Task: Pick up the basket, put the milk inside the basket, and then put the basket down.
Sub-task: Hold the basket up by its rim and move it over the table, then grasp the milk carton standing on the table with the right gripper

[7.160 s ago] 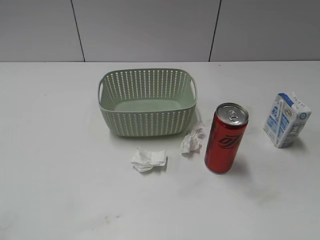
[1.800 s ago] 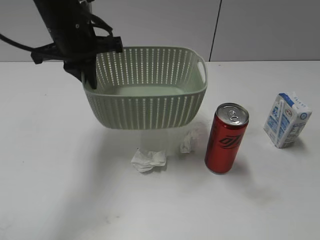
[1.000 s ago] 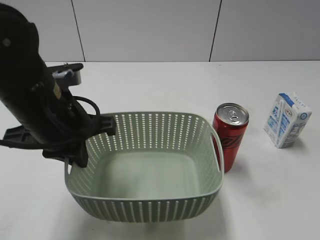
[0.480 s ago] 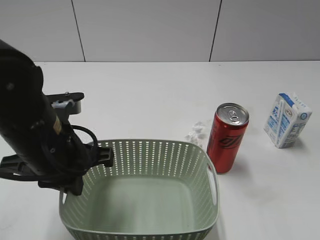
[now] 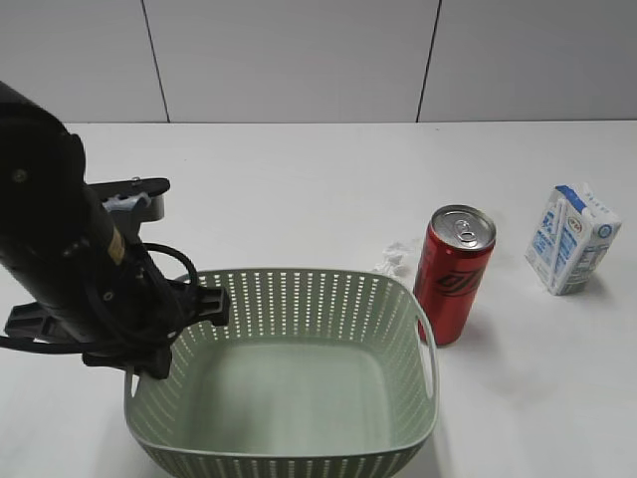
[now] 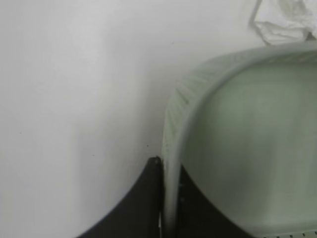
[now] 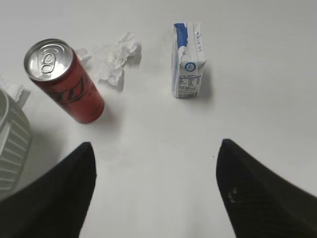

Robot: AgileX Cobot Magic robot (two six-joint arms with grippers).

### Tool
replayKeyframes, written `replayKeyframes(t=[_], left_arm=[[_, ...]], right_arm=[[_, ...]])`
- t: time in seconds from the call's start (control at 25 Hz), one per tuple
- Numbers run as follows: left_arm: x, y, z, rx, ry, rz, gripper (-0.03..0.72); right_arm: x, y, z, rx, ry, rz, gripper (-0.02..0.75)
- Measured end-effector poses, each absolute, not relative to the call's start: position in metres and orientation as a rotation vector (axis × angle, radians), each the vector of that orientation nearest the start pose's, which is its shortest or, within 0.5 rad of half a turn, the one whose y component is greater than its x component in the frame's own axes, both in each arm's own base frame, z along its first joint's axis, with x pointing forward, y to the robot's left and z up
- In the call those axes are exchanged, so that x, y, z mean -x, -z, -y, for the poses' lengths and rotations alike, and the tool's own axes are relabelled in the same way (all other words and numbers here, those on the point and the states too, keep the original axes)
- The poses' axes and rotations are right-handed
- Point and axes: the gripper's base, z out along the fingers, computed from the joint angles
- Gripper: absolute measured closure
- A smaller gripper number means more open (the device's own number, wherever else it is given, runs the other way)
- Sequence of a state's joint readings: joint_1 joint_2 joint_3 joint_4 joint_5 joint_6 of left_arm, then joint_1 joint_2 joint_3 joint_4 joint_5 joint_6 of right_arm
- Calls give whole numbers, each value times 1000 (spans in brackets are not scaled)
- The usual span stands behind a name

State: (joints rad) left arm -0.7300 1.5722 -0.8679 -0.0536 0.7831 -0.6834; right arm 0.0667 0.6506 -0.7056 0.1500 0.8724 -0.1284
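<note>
The milk needs to go inside the basket, so my right gripper will next grab the white-and-blue milk carton by its top end (image 5: pixel 584 204) (image 7: pixel 187 39).
The pale sage-green basket (image 5: pixel 299 299) hangs in the air at the front left of the exterior view, empty. My left gripper (image 5: pixel 149 360) is shut on the basket's left rim. The left wrist view shows the two black fingers (image 6: pixel 148 198) pinching the rim (image 6: pixel 198 84) from both sides. The milk (image 5: pixel 570 239) stands upright at the far right of the table, apart from everything. In the right wrist view the milk (image 7: pixel 188 59) stands ahead of my right gripper (image 7: pixel 156 148), which is open, empty and above bare table. The right gripper does not show in the exterior view.
A tall red soda can (image 5: pixel 451 274) stands just right of the basket, between it and the milk; it also shows in the right wrist view (image 7: pixel 64 82). Crumpled white tissue (image 5: pixel 393 261) lies behind the can. More tissue (image 6: pixel 282 20) lies under the basket's far edge.
The left gripper took the basket's left rim, lifted it off the table and carried it forward to the front left. In the last half second it barely moved.
</note>
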Motion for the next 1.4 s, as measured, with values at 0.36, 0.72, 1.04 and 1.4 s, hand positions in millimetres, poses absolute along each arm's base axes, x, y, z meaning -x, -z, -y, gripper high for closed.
replayKeyframes(t=[0.36,0.72,1.04,1.4], left_arm=[[-200,-189,184,-19,213,-3030,683],[-200,-189,183,-21,211,-3029,683],[-200,-189,183,-23,210,-3028,683],[-200,-189,183,-23,210,-3028,683]], right_arm=[[-202,-275,-22,158,-127,-2471,143],[-278,-242,-23,222,-55,-2597,68],[-327,-213,-23,274,-4,-2647,71],[-349,-168,-24,281,5,-2674,94]])
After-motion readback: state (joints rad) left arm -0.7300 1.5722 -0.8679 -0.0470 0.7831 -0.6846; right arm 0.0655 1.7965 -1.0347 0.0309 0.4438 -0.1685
